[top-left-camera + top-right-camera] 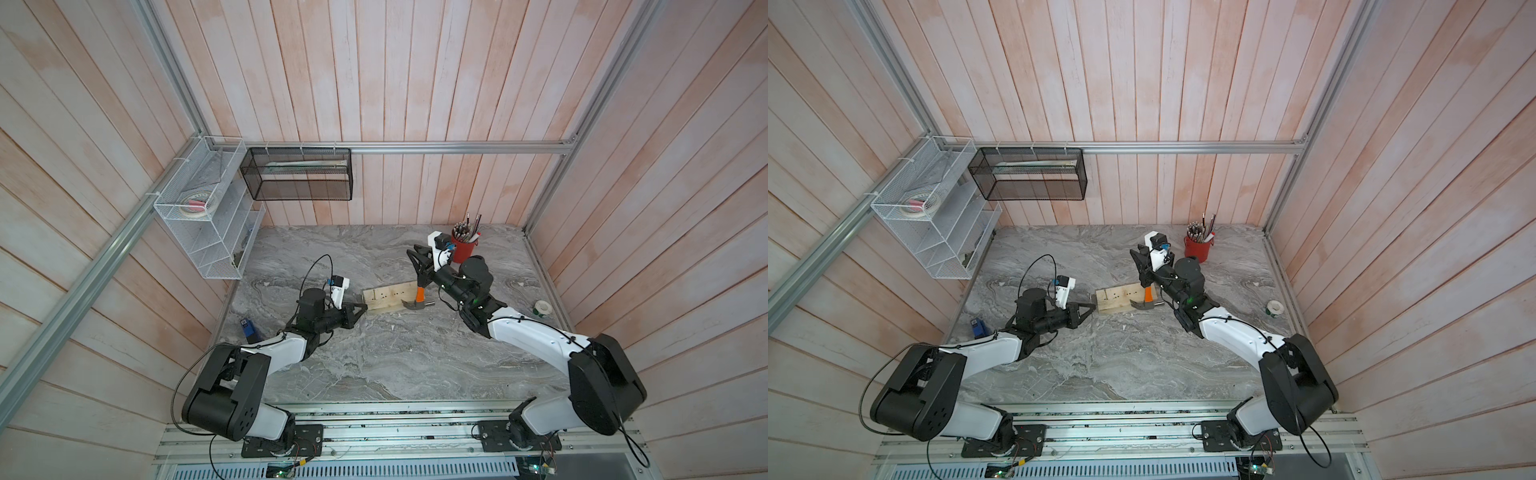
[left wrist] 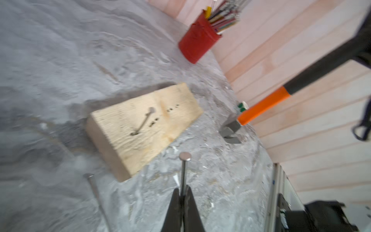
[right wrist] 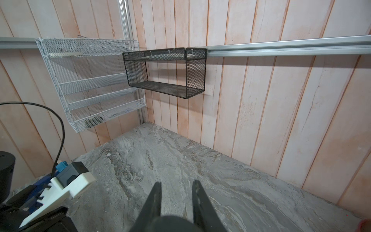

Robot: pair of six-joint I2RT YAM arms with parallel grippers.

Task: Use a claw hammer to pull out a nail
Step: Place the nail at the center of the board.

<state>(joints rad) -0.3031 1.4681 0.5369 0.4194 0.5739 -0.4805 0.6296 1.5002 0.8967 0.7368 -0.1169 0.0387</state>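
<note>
A wide gap separates the heads of the two loose nails, so it's too early for my left gripper to let go of the nail it holds. I should lower it about 10 cm and move it about 2 cm outward first, then release the nail beside the nail on the tabletop.
My left gripper is shut on the shank of a loose nail, head pointing away, just off the left end of the wooden block. A second nail lies on the tabletop near the block's left end, and a third sticks up from the block's top face beside several holes. My right gripper grips the black handle of the claw hammer near its butt. The hammer hangs head down, its steel head in the air by the block's right end.
A red cup of pencils stands at the back right. A tape roll lies near the right wall and a blue object near the left edge. A white wire rack and black mesh basket hang on the walls.
</note>
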